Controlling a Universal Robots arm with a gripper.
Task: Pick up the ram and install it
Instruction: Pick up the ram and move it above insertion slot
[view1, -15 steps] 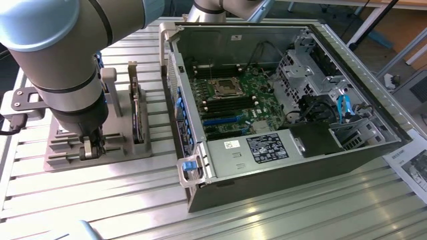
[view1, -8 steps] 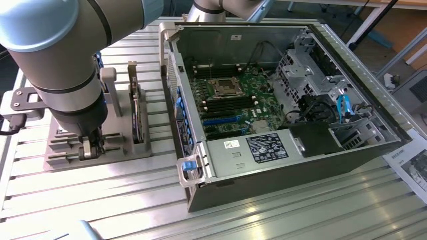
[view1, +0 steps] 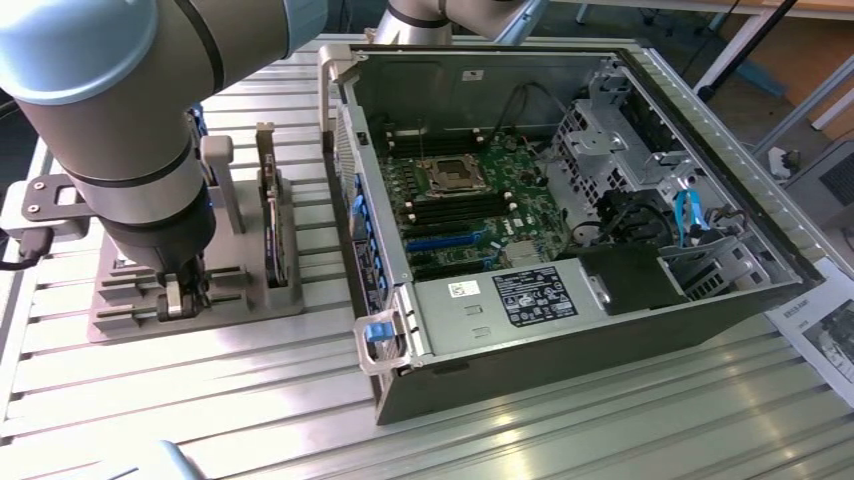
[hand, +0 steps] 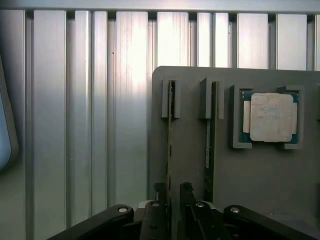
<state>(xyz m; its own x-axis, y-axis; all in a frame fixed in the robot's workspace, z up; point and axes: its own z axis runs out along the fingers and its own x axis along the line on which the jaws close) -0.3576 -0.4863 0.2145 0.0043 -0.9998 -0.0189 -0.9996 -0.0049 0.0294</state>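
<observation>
The clips of the holder hug the two ends of the ram (hand: 170, 135). I need to grab the ram by the bare part (hand: 169, 194) between those clips next.
The ram (hand: 170, 135) is a thin green stick standing on edge in a slot of the grey holder block (hand: 190, 150). My gripper (hand: 172, 192) hangs over the middle of it, open, with one dark finger (hand: 160, 192) on each side of the stick. A second stick (hand: 210, 135) stands in the neighbouring slot. In the exterior view my gripper (view1: 180, 298) reaches down onto the holder block (view1: 254, 305) at the exterior view's left. The open computer case (view1: 747, 300) lies to the right, its green motherboard (view1: 514, 205) exposed.
A square silvery processor chip (hand: 270, 118) rests in a pocket of the holder beside the sticks. A tall dark expansion card (view1: 274, 225) stands upright on the holder between my arm and the case. Ribbed metal table (view1: 200, 400) all around; a printed sheet (view1: 825, 335) lies at far right.
</observation>
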